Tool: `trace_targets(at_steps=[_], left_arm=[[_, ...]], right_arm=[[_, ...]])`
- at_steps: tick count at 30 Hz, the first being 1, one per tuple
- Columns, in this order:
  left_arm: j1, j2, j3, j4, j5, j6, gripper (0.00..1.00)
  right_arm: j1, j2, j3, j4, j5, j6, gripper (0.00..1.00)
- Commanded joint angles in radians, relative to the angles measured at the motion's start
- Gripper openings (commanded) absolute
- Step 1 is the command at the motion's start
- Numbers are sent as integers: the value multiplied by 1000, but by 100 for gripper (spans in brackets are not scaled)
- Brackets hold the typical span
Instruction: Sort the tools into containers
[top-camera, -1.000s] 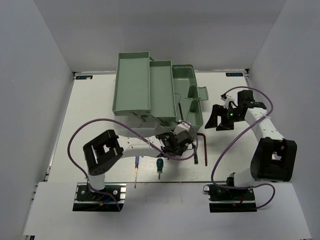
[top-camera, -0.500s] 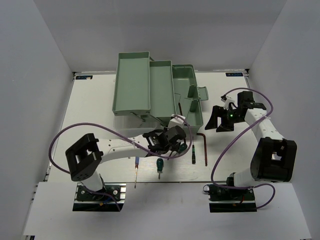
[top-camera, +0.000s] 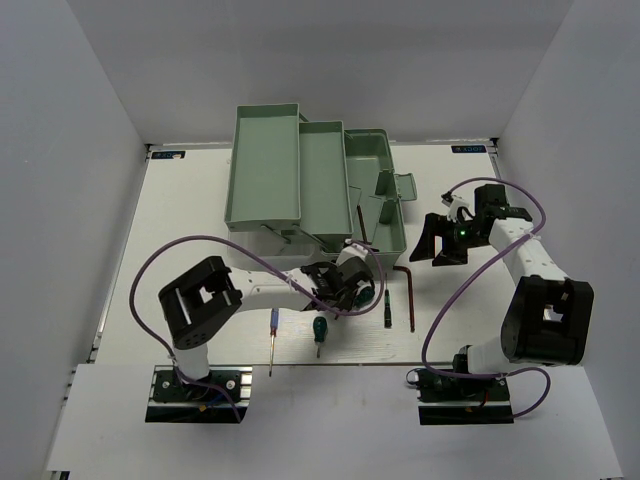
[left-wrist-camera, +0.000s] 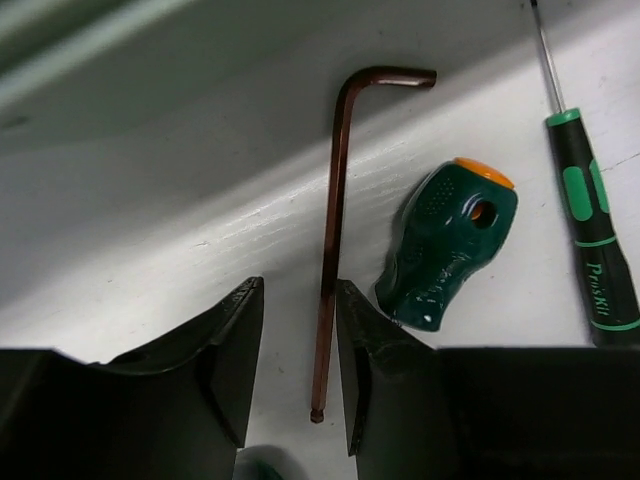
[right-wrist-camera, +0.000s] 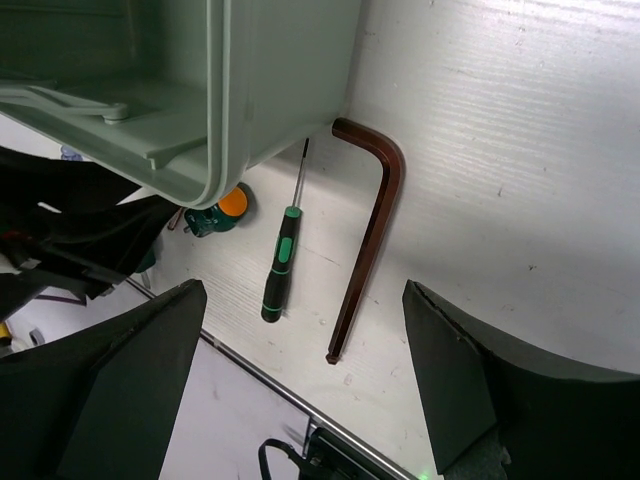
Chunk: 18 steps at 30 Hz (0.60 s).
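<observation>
The reddish-brown hex key's short bent end should stay free to go into the tray, so the robot's left gripper will next grab the key by its long leg (left-wrist-camera: 329, 268).
A thin reddish-brown hex key (left-wrist-camera: 330, 230) lies flat on the white table, and my left gripper (left-wrist-camera: 298, 295) is open, straddling its long leg. The key sits close to the right finger (left-wrist-camera: 375, 370), with a gap to the left one. A stubby green screwdriver (left-wrist-camera: 445, 245) with an orange cap lies just right of it. My right gripper (top-camera: 445, 240) hangs open and empty above a larger hex key (right-wrist-camera: 370, 240) and a slim green-and-black screwdriver (right-wrist-camera: 277, 265). The mint-green trays (top-camera: 265, 165) stand at the back.
The toolbox base (right-wrist-camera: 250, 80) stands on the table right behind the left gripper and left of the right one. A blue-handled screwdriver (top-camera: 272, 340) and a second stubby green screwdriver (top-camera: 318, 328) lie near the front edge. The purple cable loops over the left arm.
The left arm's elbow swung left and came back. Its gripper shifted slightly left and down by the toolbox front. The right arm has not moved.
</observation>
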Motion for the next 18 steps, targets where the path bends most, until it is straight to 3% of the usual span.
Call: trace_targets(at_steps=[1, 8, 11, 18], left_arm=[[6, 12, 7, 31, 51, 24, 46], [6, 67, 7, 51, 96, 24, 44], [-5, 116, 32, -19, 80, 33, 40], [-16, 171, 11, -126, 80, 33, 18]], right_arm=[[-4, -31, -10, 0, -12, -2, 86], [-3, -27, -13, 9, -11, 3, 86], [-4, -24, -12, 9, -11, 6, 86], [-6, -16, -7, 12, -12, 10, 86]])
